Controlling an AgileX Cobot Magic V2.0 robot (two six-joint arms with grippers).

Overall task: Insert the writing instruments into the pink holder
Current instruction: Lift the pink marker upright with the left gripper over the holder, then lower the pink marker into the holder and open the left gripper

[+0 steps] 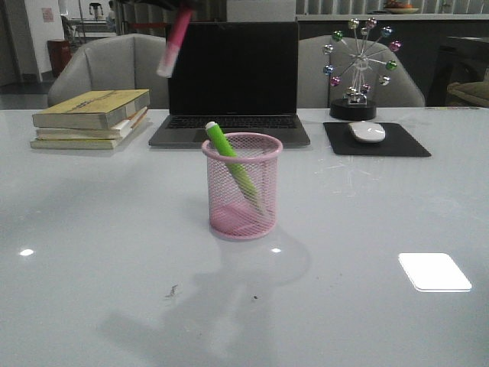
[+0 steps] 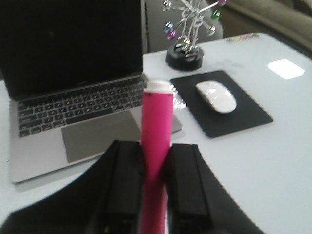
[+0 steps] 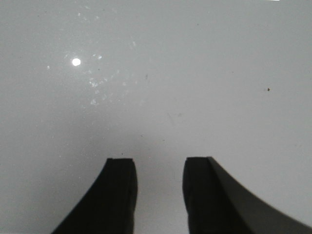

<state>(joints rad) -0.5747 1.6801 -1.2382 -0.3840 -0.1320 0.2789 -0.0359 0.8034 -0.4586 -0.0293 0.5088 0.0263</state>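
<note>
I should keep holding the pink marker with my left gripper, because the pale lower end of the pink marker point(image 1: 175, 43) hangs high above the pink holder's rim. I should first move my left gripper about 7 cm across, toward the pink holder, and lower it about 9 cm, and only then let go of the marker.
The pink holder point(image 1: 242, 187), a wire-mesh cup, stands at the table's middle with the green marker point(image 1: 231, 164) leaning inside it, whitish end up. High above the table, left of and behind the holder, hangs the hot pink marker point(image 1: 175, 43), tilted, pale end down. In the left wrist view my left gripper point(image 2: 156, 151) is shut on that pink marker point(image 2: 156, 126), its black fingers point(image 2: 126, 180) pressed on both sides. The right wrist view has my right gripper point(image 3: 160, 163) open over bare table, nothing between its fingers. The right gripper is out of the front view.
An open laptop point(image 1: 232, 84) sits behind the holder, a stack of books point(image 1: 92, 116) at the back left. A black mouse pad point(image 1: 374, 139) with a white mouse point(image 1: 367, 131) and a ball-wheel desk toy point(image 1: 357, 69) are at the back right. Chairs stand beyond the table.
</note>
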